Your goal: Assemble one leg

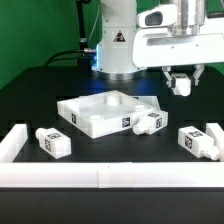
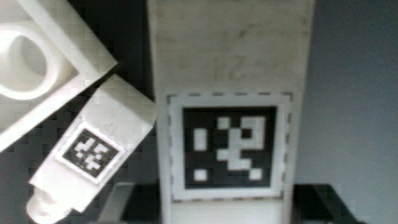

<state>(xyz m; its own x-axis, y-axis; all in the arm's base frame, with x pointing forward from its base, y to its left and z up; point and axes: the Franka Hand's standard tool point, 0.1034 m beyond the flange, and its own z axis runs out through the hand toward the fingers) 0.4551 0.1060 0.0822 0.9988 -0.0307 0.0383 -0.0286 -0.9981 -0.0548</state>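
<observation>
The held leg (image 1: 180,86) hangs above the black surface in the exterior view. The leg stays in my gripper for now, because opening now is too early: I should lower my gripper about 7 cm first, then let go of the leg.
My gripper (image 1: 182,82) hangs at the exterior view's right, above the table, shut on a white leg (image 1: 184,88). In the wrist view this leg (image 2: 228,70) fills the middle, with a black marker tag on it, and the gripper (image 2: 228,197) has a dark finger on each side of its near end. The white square tabletop (image 1: 98,110) lies in the middle of the table. Its corner (image 2: 32,60) shows in the wrist view, with another leg (image 2: 86,150) beside it. That leg (image 1: 150,121) lies at the tabletop's right corner.
One loose leg (image 1: 52,141) lies at the front left, and more leg parts (image 1: 196,140) lie at the front right. A low white wall (image 1: 100,179) runs along the front and a short piece (image 1: 14,143) stands at the left. The robot base (image 1: 118,45) stands behind.
</observation>
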